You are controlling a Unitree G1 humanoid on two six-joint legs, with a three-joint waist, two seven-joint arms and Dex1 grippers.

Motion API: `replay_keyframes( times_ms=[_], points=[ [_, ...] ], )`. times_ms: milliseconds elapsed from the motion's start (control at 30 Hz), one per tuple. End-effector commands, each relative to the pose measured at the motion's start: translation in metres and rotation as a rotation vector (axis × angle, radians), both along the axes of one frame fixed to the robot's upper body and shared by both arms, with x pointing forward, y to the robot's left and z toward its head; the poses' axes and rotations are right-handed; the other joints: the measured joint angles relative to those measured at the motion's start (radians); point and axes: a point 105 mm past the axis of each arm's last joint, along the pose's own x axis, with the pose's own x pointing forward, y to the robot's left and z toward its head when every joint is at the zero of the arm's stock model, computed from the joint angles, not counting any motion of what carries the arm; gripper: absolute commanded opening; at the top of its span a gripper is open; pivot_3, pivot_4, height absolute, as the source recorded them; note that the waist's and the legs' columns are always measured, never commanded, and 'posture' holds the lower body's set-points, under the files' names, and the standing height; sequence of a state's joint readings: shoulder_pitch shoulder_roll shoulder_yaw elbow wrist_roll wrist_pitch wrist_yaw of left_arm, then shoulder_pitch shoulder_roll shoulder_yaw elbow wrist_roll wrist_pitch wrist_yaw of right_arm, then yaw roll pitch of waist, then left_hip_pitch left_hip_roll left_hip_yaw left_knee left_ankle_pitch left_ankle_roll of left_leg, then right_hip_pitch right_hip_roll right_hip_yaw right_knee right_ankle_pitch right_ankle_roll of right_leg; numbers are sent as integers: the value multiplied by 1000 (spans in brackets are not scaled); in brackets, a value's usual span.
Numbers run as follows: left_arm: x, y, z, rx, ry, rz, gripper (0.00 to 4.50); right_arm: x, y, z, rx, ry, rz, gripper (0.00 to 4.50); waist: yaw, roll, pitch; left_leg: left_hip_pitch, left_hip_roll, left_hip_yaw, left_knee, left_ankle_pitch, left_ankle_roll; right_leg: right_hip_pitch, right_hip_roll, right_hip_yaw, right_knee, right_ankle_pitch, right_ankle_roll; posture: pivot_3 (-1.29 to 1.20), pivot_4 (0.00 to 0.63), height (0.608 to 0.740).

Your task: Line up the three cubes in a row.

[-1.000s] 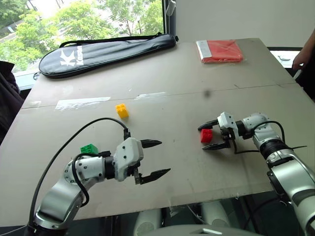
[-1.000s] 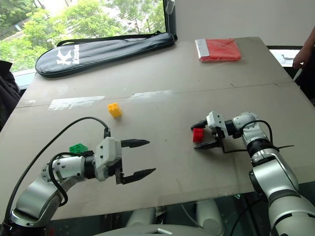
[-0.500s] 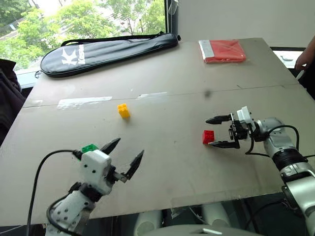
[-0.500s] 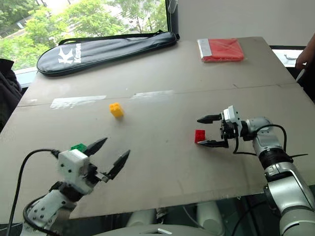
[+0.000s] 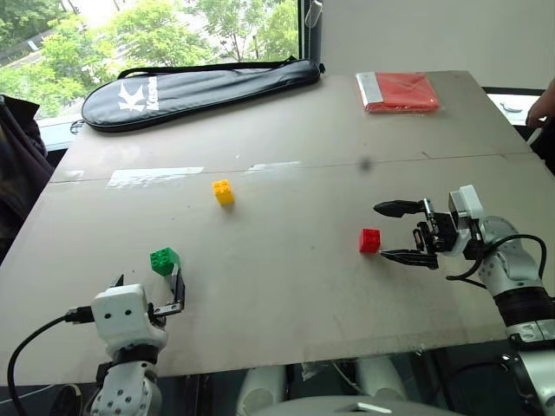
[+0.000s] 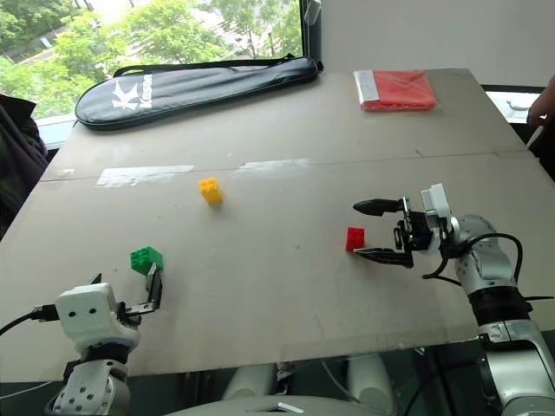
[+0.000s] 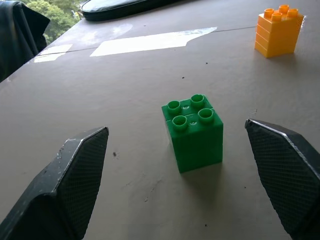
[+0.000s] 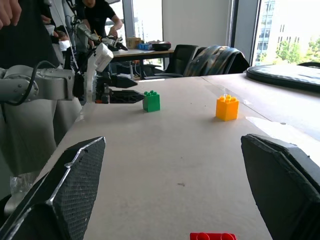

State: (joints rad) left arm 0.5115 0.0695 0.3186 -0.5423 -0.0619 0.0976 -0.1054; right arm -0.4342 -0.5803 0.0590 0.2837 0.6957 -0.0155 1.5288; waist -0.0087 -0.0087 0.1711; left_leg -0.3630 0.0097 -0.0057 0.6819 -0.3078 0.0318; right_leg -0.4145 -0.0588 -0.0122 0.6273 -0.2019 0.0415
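Note:
My left gripper needs to move about 3 cm outward, toward the green cube, and about 2 cm down before it closes on it, because my fingers stop short of the cube and would miss it now.
The green cube (image 5: 163, 260) sits near the front left of the table and the yellow cube (image 5: 223, 191) stands farther back, toward the middle. The red cube (image 5: 369, 240) rests on the right half, apart from both. My left gripper (image 5: 147, 290) is open at the table's front edge, pointing at the green cube (image 7: 194, 132), which stands just beyond its fingertips and untouched. My right gripper (image 5: 381, 230) is open and points leftward, raised a little above the table, its tips just right of the red cube (image 8: 210, 236) and holding nothing.
A long black racket bag (image 5: 199, 82) lies along the far left edge. A flat red packet (image 5: 399, 91) lies at the far right. A strip of clear tape (image 5: 152, 176) crosses the left middle. A person's hand (image 5: 545, 104) shows at the right edge.
My left gripper swung from pointing right to pointing forward and drew back to the front edge behind the green cube. My right gripper pulled away rightward from the red cube and rose slightly.

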Motion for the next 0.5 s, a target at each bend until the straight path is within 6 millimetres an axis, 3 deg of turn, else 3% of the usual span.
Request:
replay_keyframes(
  times_ms=[33, 133, 233, 300, 333, 367, 400, 433, 500],
  points=[
    [14, 6, -3, 20, 24, -26, 4500, 1, 5, 19, 13, -60, -4, 4450, 0, 0, 0, 0, 0, -1, 0, 0, 0, 0, 0, -1, 0, 0, 0, 0, 150, 740],
    [21, 12, -11, -36, 41, -8, 4500, 0, 7, 21, 12, -62, -11, 4450, 0, -1, 0, 0, 1, -1, 0, 0, 0, 0, 0, -1, 0, 2, 2, 0, 150, 740],
    [24, 15, -13, -70, 42, 7, 3741, 0, 8, 23, 14, -63, -20, 4500, -1, -1, 0, -1, 1, -1, 0, 0, 0, 0, -1, 0, 0, 2, 3, 0, 150, 740],
    [25, 13, -13, -67, 45, -2, 2933, -1, 8, 23, 14, -61, -25, 4500, -1, -1, 0, -1, 1, -1, 0, 0, 0, 0, -2, 0, 0, 2, 3, 0, 150, 740],
    [25, 13, -13, -70, 50, -5, 2264, -2, 7, 22, 12, -59, -26, 4500, 0, -1, 0, -1, 1, -1, 0, 0, 0, 0, -3, 0, 0, 2, 3, 0, 150, 740],
    [24, 12, -14, -75, 55, -8, 2065, -3, 7, 22, 11, -58, -28, 4500, 0, -1, 0, -1, 1, -1, 0, 0, 0, 0, -3, 0, 0, 2, 2, 0, 150, 740],
    [24, 12, -14, -76, 56, -10, 1526, -3, 7, 22, 11, -56, -30, 4500, 0, -1, 0, -1, 1, -1, 0, 0, 0, 0, -3, 0, 0, 2, 2, 0, 150, 740],
    [25, 11, -14, -77, 57, -16, 1319, -4, 7, 22, 12, -55, -32, 4500, 0, -1, 0, -1, 1, -1, 0, 0, 0, 0, -3, 0, 0, 2, 2, 0, 150, 740],
    [30, 6, -9, -74, 38, -69, 1333, -5, 7, 23, 12, -51, -33, 4500, 0, -1, 0, -1, 1, -1, 0, 0, 0, 0, -3, 0, 0, 0, 0, 0, 150, 740]
  ],
)
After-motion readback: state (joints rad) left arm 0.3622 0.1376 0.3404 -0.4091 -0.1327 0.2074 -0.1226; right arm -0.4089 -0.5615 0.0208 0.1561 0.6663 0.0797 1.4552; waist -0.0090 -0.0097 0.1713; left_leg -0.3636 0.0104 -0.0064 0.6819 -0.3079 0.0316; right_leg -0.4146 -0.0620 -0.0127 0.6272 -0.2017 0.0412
